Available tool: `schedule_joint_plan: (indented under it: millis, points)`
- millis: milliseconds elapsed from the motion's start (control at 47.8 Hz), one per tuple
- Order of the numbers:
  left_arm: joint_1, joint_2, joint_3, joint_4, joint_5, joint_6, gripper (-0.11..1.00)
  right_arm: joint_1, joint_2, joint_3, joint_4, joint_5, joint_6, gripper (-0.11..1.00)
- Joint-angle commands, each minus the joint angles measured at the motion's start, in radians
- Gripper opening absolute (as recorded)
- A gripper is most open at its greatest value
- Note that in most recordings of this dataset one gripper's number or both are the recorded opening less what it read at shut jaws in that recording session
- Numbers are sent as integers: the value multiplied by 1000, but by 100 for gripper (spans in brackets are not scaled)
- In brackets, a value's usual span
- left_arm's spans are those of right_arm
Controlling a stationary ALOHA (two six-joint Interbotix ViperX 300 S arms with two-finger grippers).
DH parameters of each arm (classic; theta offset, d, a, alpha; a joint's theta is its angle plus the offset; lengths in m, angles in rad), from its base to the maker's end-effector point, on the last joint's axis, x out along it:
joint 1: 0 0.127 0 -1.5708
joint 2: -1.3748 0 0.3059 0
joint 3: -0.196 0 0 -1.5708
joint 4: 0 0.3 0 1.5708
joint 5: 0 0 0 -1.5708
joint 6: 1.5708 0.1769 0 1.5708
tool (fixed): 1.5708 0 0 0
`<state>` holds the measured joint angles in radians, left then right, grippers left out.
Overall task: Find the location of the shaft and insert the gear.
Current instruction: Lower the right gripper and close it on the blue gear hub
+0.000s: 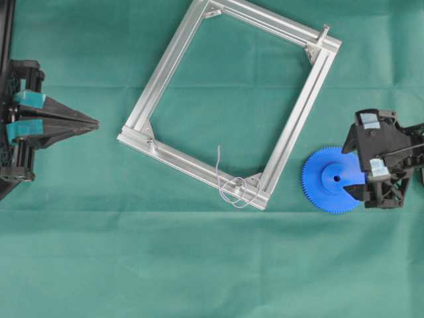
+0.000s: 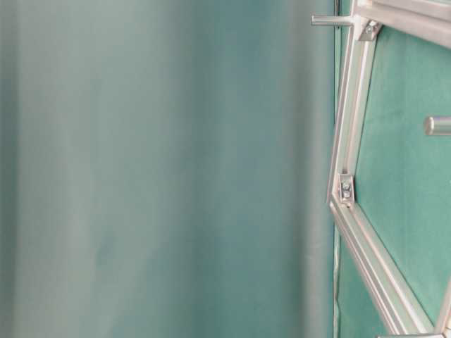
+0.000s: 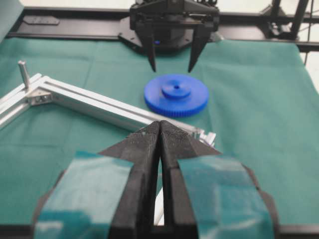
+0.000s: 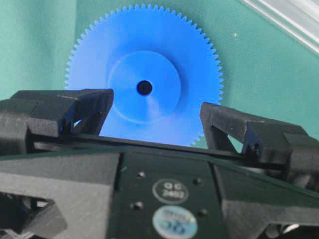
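Note:
My right gripper should move down before it closes on the blue gear, because my fingers are higher than the blue gear's raised middle (image 4: 144, 69), over its toothed disc (image 4: 202, 64).
The blue gear (image 1: 331, 180) lies flat on the green cloth, right of the aluminium frame (image 1: 169, 66). My right gripper (image 1: 358, 171) is open and hovers over the gear's right part with a finger on each side, holding nothing. In the right wrist view the gear (image 4: 144, 79) fills the space ahead of the open gripper (image 4: 155, 112). The shaft (image 1: 241, 188) is the tall silver peg at the frame's far right corner. My left gripper (image 1: 95, 122) is shut and empty at the far left, its tips (image 3: 160, 125) pointing at the gear (image 3: 176, 94).
The shaft (image 1: 325, 32) stands at the frame's far right corner and shows in the left wrist view (image 3: 23, 73). A thin wire (image 1: 225, 182) trails off the near corner. The table-level view shows only part of the frame (image 2: 349, 141).

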<state>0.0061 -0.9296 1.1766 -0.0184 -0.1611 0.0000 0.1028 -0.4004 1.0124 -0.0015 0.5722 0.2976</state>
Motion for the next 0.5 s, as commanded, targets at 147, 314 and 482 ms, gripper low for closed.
schedule_joint_plan:
  millis: [147, 314, 482]
  points:
    - [2, 14, -23, -2, -8, -2, 1, 2, 35, 14, -2, -87, 0, 92]
    - [2, 14, -23, -3, -6, -2, 1, 2, 86, 14, -2, -126, 0, 92]
    - [2, 14, -21, -3, -8, -2, 1, 6, 129, 14, 0, -153, 0, 92]
